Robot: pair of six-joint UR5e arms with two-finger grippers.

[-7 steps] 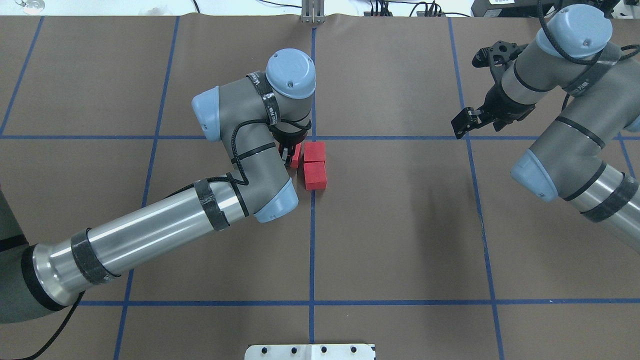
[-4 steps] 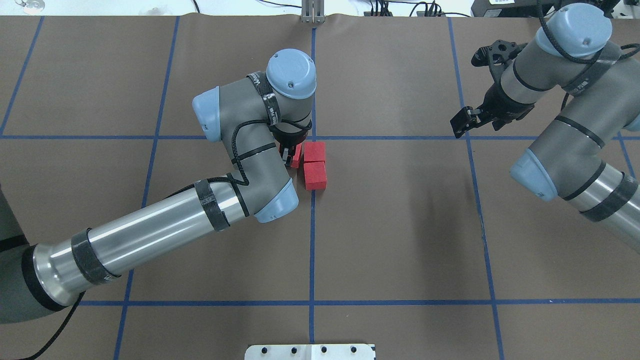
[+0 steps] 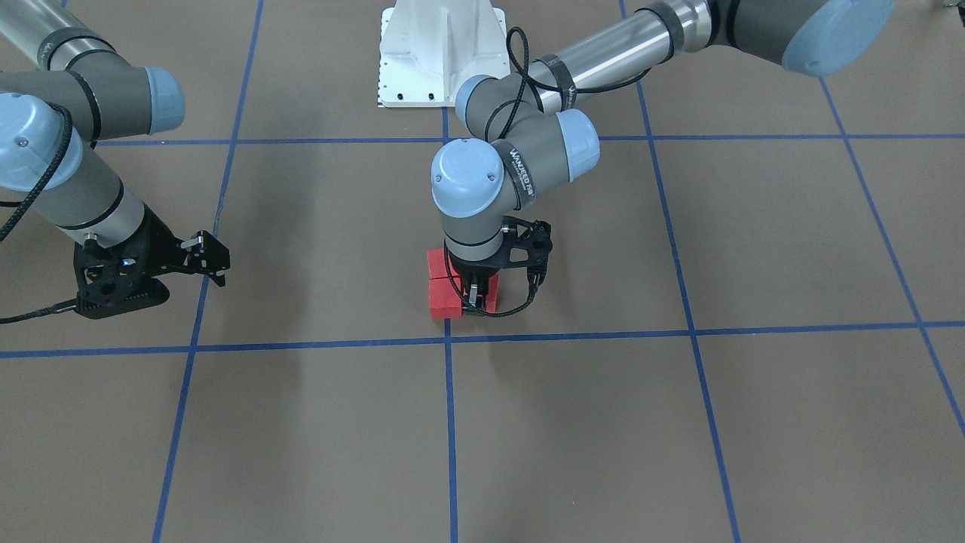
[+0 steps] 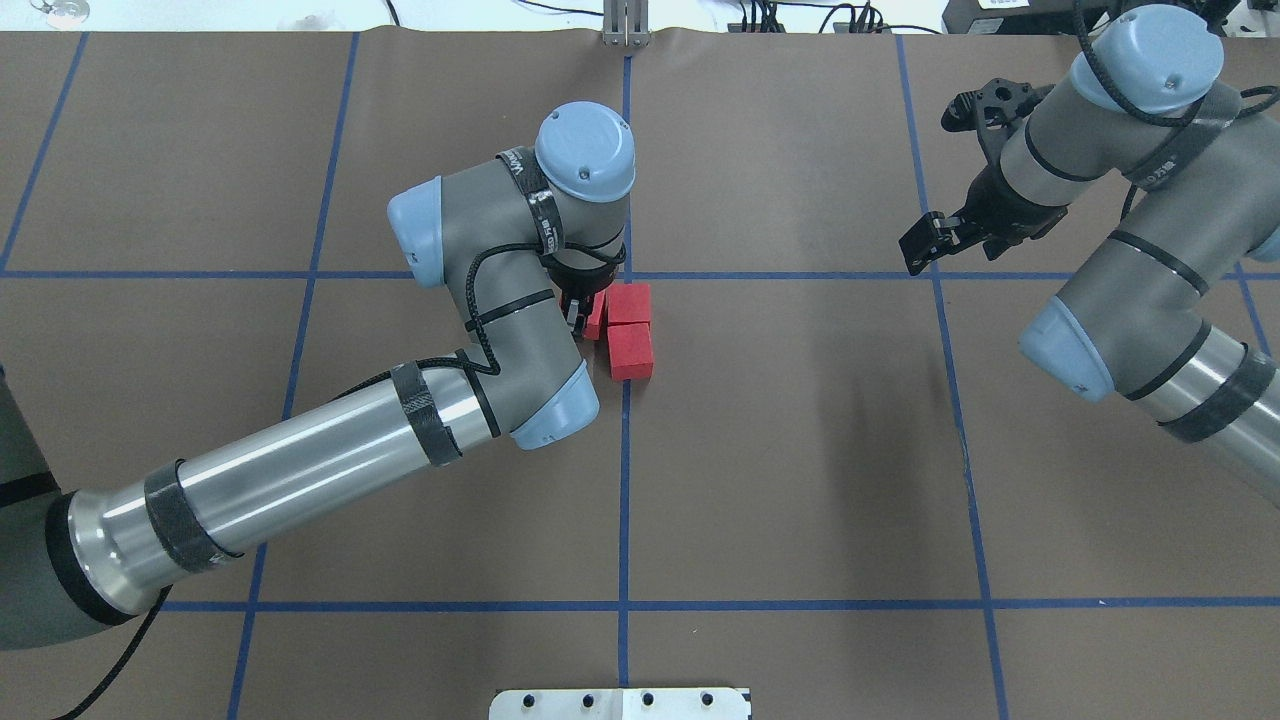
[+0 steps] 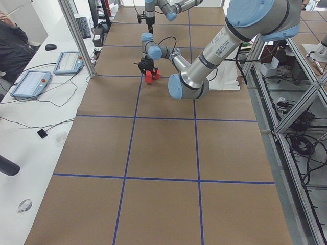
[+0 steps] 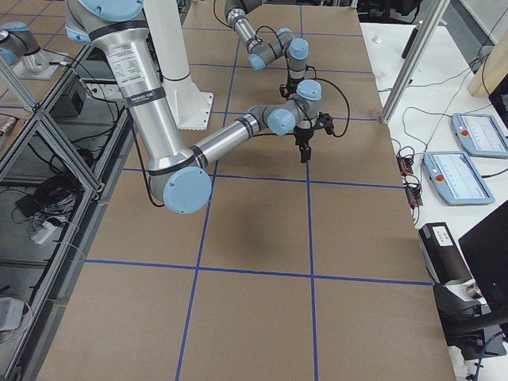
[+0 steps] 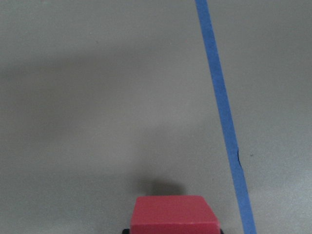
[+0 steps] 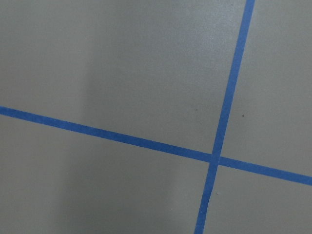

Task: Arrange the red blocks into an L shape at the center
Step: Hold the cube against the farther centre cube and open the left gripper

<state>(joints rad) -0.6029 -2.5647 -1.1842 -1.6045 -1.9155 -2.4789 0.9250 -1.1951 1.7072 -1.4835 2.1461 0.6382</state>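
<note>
The third red block's lower edge meets its shadow on the brown paper, so the block would rest, and my left gripper opens next.
Two red blocks (image 4: 630, 302) (image 4: 631, 352) lie touching in a short column just below the center crossing (image 4: 626, 275). My left gripper (image 4: 585, 312) stands straight down at their left, shut on the third red block (image 4: 597, 315), close beside the upper block. In the front view the pair (image 3: 443, 286) sits left of the left gripper (image 3: 475, 300). The held block fills the bottom of the left wrist view (image 7: 174, 213). My right gripper (image 4: 925, 245) hangs open and empty far to the right, but at the left in the front view (image 3: 207, 256).
Blue tape lines (image 4: 940, 400) divide the brown paper into large squares. The white robot base plate (image 4: 620, 703) sits at the near edge. The right wrist view shows only a tape crossing (image 8: 213, 157). Cables and equipment lie beyond the far edge.
The left arm has shifted very slightly to the right with the block in it. The right gripper has hardly moved. The two lying blocks have not moved.
</note>
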